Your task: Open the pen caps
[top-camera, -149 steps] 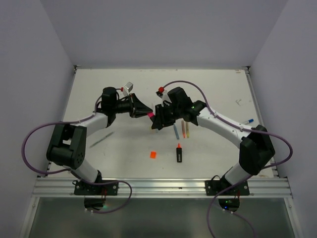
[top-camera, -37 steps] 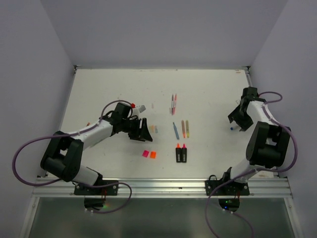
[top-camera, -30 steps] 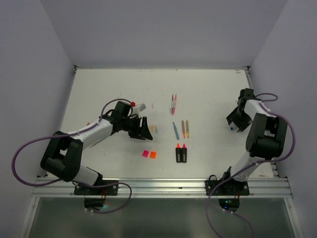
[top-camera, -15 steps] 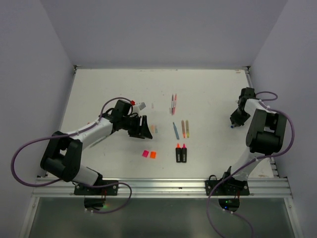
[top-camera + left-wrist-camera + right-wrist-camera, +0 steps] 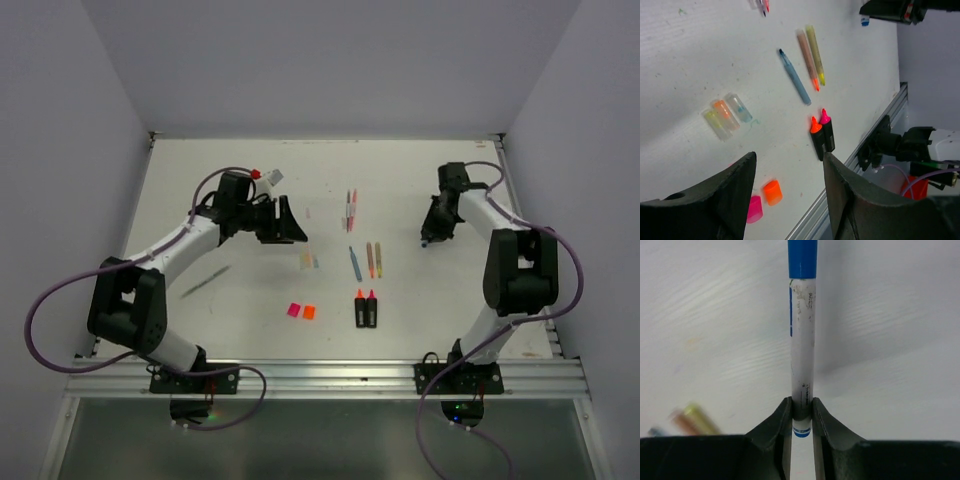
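I need to reach the white pen with my left gripper and grab its blue cap to open the pen, and the white body is left for my right gripper.
My right gripper (image 5: 802, 412) is shut on a white pen (image 5: 802, 345) with its blue cap (image 5: 802, 257) pointing away from me, held above the table; in the top view this gripper (image 5: 432, 230) is right of centre. My left gripper (image 5: 296, 228) hangs open and holds nothing, left of centre. The left wrist view shows its fingers (image 5: 735, 200) above a loose orange cap (image 5: 772, 192) and pink cap (image 5: 754, 209). Three pale thin-pen caps (image 5: 726, 116) lie together. Two uncapped black highlighters (image 5: 365, 308) lie side by side.
Blue, orange and yellow uncapped thin pens (image 5: 366, 260) lie in a row at the table's middle. Two more pens (image 5: 350, 208), one with a dark tip and one with a red tip, lie farther back. The metal rail (image 5: 330, 378) runs along the near edge; walls close the table's sides.
My right gripper closed on the white pen near the right edge and carried it left and back. My left gripper lifted away from the pale caps toward the back.
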Tool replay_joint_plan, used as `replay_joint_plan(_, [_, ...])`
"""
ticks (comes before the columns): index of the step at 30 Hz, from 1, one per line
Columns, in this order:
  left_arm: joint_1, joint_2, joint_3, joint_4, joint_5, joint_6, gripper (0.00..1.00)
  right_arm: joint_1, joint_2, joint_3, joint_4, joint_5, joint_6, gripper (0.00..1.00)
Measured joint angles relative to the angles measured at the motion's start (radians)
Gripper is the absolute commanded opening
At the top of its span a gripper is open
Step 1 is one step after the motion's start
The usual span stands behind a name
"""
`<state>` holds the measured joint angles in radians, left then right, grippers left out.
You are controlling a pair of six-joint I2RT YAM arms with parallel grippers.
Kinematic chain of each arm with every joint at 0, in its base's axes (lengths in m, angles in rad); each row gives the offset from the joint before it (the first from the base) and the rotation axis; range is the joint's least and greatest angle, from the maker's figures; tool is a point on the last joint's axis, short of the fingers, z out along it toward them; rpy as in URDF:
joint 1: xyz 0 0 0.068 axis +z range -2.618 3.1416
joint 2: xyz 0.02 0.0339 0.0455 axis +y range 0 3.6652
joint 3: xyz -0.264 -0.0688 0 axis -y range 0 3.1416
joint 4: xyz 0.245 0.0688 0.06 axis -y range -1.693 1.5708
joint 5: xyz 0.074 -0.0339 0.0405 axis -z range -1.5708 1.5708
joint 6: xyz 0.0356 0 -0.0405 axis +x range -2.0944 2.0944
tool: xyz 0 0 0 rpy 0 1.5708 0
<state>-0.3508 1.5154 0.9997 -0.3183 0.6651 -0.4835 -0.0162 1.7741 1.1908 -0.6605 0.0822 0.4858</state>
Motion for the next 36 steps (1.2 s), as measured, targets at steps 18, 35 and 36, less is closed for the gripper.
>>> replay_joint_plan(18, [0.108,0.077,0.033,0.311,0.179,-0.313,0.65,0.587,-0.147,0.077,0.058,-0.730,-0.034,0.00])
replay_joint_plan(35, [0.101,0.079,-0.014,0.346,0.176,-0.369,0.62,0.621,-0.124,0.148,0.114,-0.738,0.012,0.00])
replay_joint_plan(36, [0.101,0.079,-0.014,0.346,0.176,-0.371,0.60,0.622,-0.124,0.148,0.115,-0.740,0.012,0.00])
